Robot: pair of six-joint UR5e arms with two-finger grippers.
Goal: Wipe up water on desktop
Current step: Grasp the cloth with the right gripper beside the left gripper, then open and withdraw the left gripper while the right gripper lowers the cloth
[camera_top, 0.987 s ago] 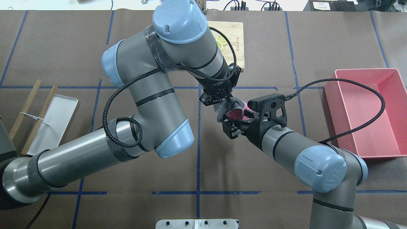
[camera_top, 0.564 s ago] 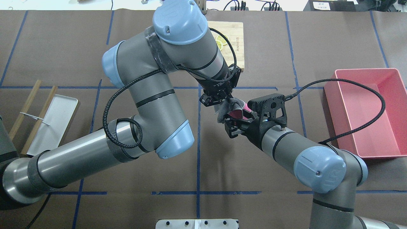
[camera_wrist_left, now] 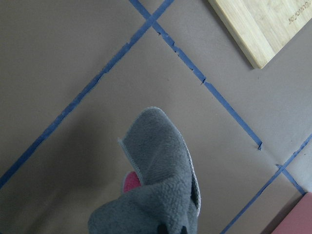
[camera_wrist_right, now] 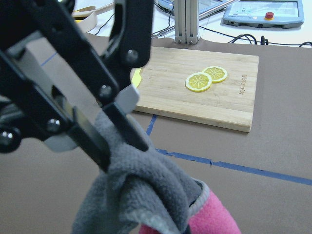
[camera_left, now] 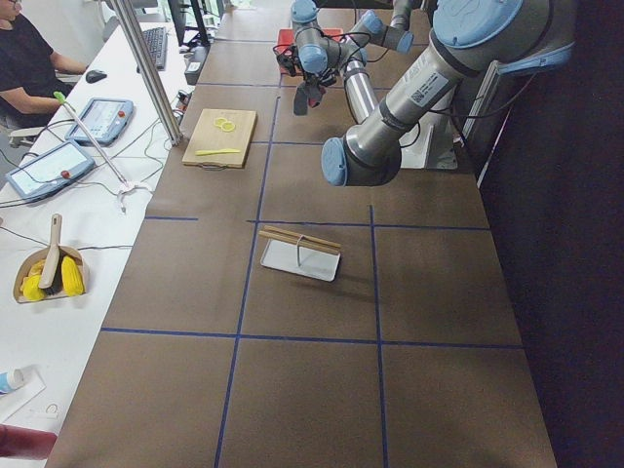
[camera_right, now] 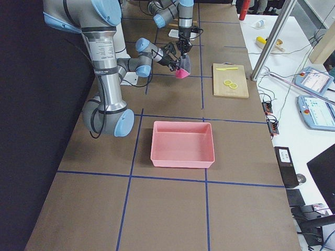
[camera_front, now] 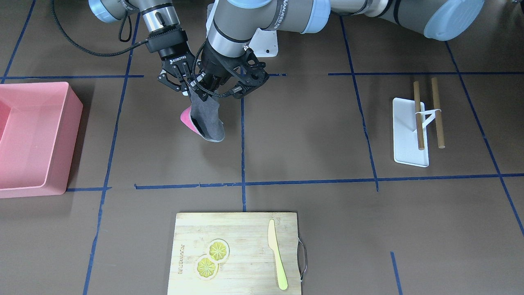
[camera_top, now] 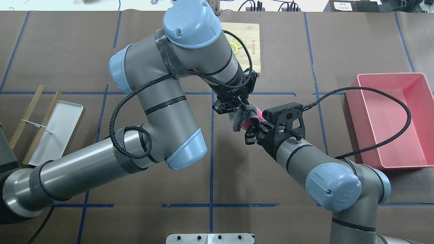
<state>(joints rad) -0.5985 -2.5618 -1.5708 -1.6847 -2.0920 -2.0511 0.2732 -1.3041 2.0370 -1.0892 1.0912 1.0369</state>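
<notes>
The grey and pink cloth (camera_front: 195, 97) will wipe up water on the desktop, so my left gripper should let go of it and withdraw next, leaving it in my right gripper.
A grey cloth with a pink underside (camera_front: 204, 119) hangs above the brown desktop (camera_front: 311, 123) near its middle. My left gripper (camera_front: 203, 91) is shut on the cloth's top edge; the overhead view shows it (camera_top: 234, 105) with the cloth (camera_top: 239, 118) drooping below. The right wrist view shows those fingers (camera_wrist_right: 92, 139) pinching the grey fabric (camera_wrist_right: 141, 190). My right gripper (camera_top: 254, 130) is shut on the hanging cloth, and it also shows in the front view (camera_front: 178, 85). The left wrist view shows the cloth (camera_wrist_left: 161, 180) over bare desktop. I see no water patch.
A pink bin (camera_top: 390, 74) stands on my right side. A wooden cutting board (camera_front: 245, 229) with two lemon slices (camera_front: 213, 256) and a yellow knife (camera_front: 276, 254) lies at the far edge. A white tray (camera_front: 403, 131) with two wooden sticks lies on my left.
My right arm has shifted and its gripper has turned and shut on the hanging cloth. Less of the pink side shows. The left arm has held still.
</notes>
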